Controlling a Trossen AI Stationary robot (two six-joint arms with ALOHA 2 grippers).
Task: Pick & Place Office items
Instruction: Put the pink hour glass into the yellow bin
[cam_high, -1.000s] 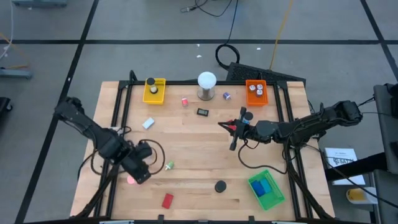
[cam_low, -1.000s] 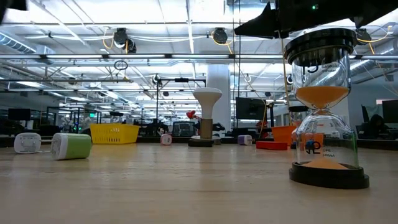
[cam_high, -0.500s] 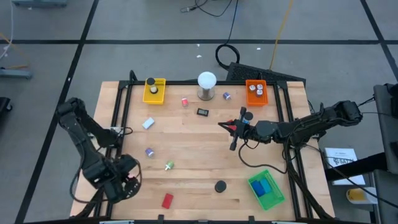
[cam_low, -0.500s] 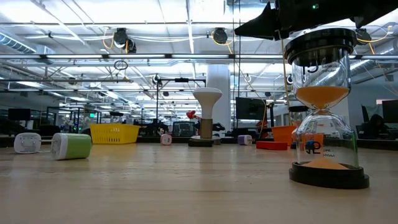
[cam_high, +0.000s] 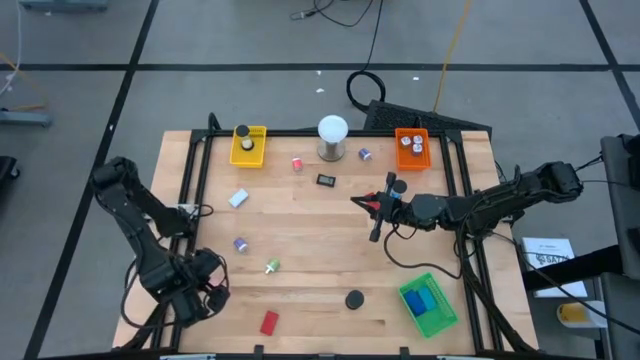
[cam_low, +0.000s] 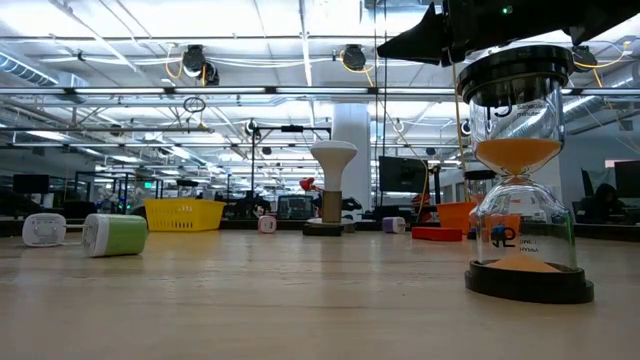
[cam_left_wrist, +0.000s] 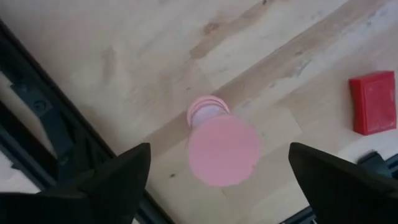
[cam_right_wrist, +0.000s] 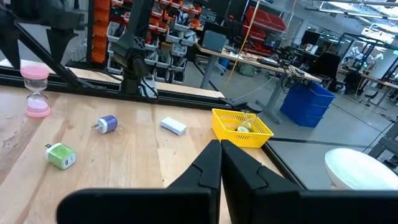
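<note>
I should next grip the pink hourglass by its top cap (cam_left_wrist: 224, 151) with my left gripper. Then it can go in the yellow tray.
A pink hourglass (cam_left_wrist: 222, 146) stands upright on its base near the table's near left corner, also seen in the right wrist view as the pink hourglass (cam_right_wrist: 35, 90). My left gripper (cam_left_wrist: 219, 154) points down over it, open, one finger on either side and not touching. In the high view my left gripper (cam_high: 190, 297) hides it. A red block (cam_left_wrist: 372, 102) lies close by, toward the near edge (cam_high: 269, 322). My right gripper (cam_high: 376, 218) hovers level over the table's middle right, shut and empty (cam_right_wrist: 219, 155).
Loose on the table are a green plug (cam_high: 272, 267), a purple bit (cam_high: 241, 244), a white block (cam_high: 238, 198) and a black hourglass (cam_low: 520, 170). A yellow tray (cam_high: 248, 146), a white ball lamp (cam_high: 332, 135) and an orange tray (cam_high: 412, 147) line the far edge. A green tray (cam_high: 428, 305) is near right.
My left gripper has gone toward the table's near left corner, sunk a little and rolled about its own axis. The pink hourglass, which showed beside the gripper a second ago, is now under it in the high view.
</note>
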